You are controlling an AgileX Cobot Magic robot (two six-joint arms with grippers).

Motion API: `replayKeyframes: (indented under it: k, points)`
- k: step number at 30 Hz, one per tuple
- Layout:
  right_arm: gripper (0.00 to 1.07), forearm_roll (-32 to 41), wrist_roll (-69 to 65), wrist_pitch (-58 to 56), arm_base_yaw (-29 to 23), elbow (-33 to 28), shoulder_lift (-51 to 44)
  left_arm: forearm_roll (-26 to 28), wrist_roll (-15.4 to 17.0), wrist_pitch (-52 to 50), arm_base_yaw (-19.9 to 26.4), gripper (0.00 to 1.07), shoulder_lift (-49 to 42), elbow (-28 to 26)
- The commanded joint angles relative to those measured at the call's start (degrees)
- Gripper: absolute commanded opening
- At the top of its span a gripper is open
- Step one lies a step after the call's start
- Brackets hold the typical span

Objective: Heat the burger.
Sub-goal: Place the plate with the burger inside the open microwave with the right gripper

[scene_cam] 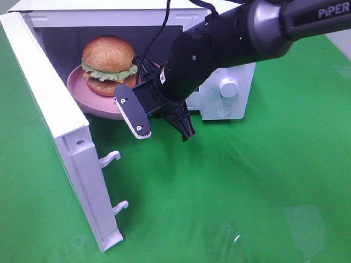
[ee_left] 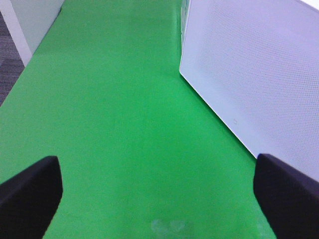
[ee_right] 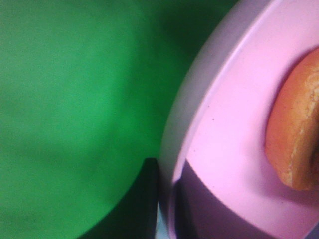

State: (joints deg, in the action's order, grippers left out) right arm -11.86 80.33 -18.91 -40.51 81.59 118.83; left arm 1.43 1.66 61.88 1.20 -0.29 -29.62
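I need to keep holding the plate with my right gripper until the plate slides deeper. The plate's near edge (scene_cam: 101,113) (ee_right: 185,130) hangs over the green cloth outside the microwave.
The burger (scene_cam: 108,60), a tan bun over lettuce and dark filling, sits on a pink plate (scene_cam: 82,90) at the mouth of the open microwave (scene_cam: 33,22). My right gripper (scene_cam: 143,70) reaches in from the right and is shut on the plate's near right rim. The right wrist view shows that rim (ee_right: 234,124) close up, with a dark finger (ee_right: 149,199) against its outer edge and the bun's (ee_right: 299,129) side beyond. My left gripper (ee_left: 159,199) is open and empty above the green cloth; the high view does not show it.
The microwave door (scene_cam: 55,126) stands swung out to the left, its two latch hooks (scene_cam: 109,159) pointing into the free space. The control panel with its knobs (scene_cam: 227,87) is behind my right arm. A white perforated panel (ee_left: 249,74) stands beside my left gripper. Green cloth (scene_cam: 230,192) covers the table.
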Motion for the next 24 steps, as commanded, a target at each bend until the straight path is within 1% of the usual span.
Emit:
replayKeyframes:
  k: [1, 2, 4, 5, 6, 9, 10, 13, 15, 16, 19, 20, 21, 24]
  points:
    - [0.00, -5.4, -7.8, 0.7, 0.3, 4.4, 1.4, 0.2, 0.0, -0.8, 0.1, 0.98, -0.9, 0.1]
    - [0.00, -5.4, -7.8, 0.7, 0.3, 4.4, 1.4, 0.2, 0.0, -0.8, 0.1, 0.98, -0.9, 0.1]
    - [0.00, -8.0, -11.6, -1.7, 0.3, 8.5, 3.6, 0.2, 0.0, -0.8, 0.1, 0.98, -0.9, 0.1]
    - [0.00, -8.0, -11.6, -1.7, 0.3, 8.5, 3.6, 0.2, 0.0, -0.8, 0.1, 0.98, -0.9, 0.1]
    - [0.00, -9.0, -13.2, -2.6, 0.3, 10.5, 4.8, 0.2, 0.0, -0.8, 0.1, 0.98, -0.9, 0.1]
    - [0.00, -9.2, -13.8, -2.8, 0.3, 11.5, 5.4, 0.2, 0.0, -0.8, 0.1, 0.98, -0.9, 0.1]
    - [0.00, -10.5, -16.2, -3.2, 0.3, 14.0, 7.0, 0.2, 0.0, -0.8, 0.1, 0.98, -0.9, 0.1]
    - [0.00, -10.6, -17.5, -3.6, 0.3, 15.4, 8.1, 0.2, 0.0, -0.8, 0.1, 0.98, -0.9, 0.1]
    - [0.00, -12.1, -19.0, -5.2, 0.3, 18.1, 10.4, 0.2, 0.0, -0.8, 0.1, 0.98, -0.9, 0.1]
    - [0.00, -12.1, -19.0, -5.2, 0.3, 18.1, 10.4, 0.2, 0.0, -0.8, 0.1, 0.98, -0.9, 0.1]
    - [0.00, -13.0, -20.4, -6.8, 0.3, 21.5, 12.7, 0.2, 0.0, -0.8, 0.1, 0.98, -0.9, 0.1]
    - [0.00, -13.0, -20.4, -6.8, 0.3, 21.5, 12.7, 0.2, 0.0, -0.8, 0.1, 0.98, -0.9, 0.1]
    - [0.00, -13.1, -21.6, -7.7, 0.3, 23.9, 14.3, 0.1, 0.0, -0.8, 0.1, 0.98, -0.9, 0.1]
    - [0.00, -13.3, -21.9, -7.7, 0.3, 24.7, 14.7, 0.1, 0.0, -0.8, 0.1, 0.98, -0.9, 0.1]
